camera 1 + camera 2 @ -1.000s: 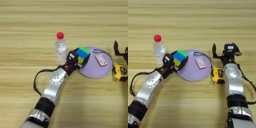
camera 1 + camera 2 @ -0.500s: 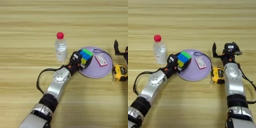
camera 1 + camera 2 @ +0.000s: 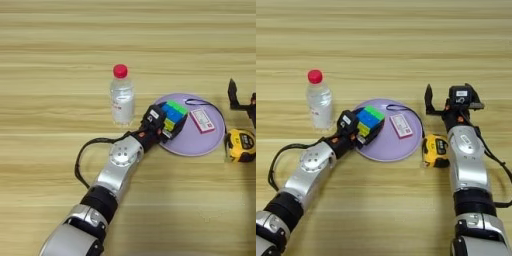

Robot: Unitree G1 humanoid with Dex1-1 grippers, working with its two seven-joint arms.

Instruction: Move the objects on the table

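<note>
The multicoloured cube (image 3: 370, 122) is low over the lilac plate, inside the plate's rim, and would rest there. It is now time for my left gripper to release the cube.
My left gripper (image 3: 362, 131) is shut on the multicoloured puzzle cube (image 3: 370, 122), holding it over the left part of the lilac round plate (image 3: 387, 145). A clear bottle (image 3: 318, 101) with a red cap stands upright to the left of the plate. The yellow-and-black tape measure (image 3: 435, 150) lies on the table (image 3: 381, 45) just right of the plate, next to my right forearm. My right gripper (image 3: 448, 97) is parked open behind the tape measure, with nothing between its fingers.
A small pink-and-white card (image 3: 401, 125) with a thin black cord lies on the plate's right half. My left arm's black cable (image 3: 87, 152) loops over the table near the elbow.
My left gripper has carried the cube a little further right, over the plate. The right arm, bottle and tape measure have stayed put.
</note>
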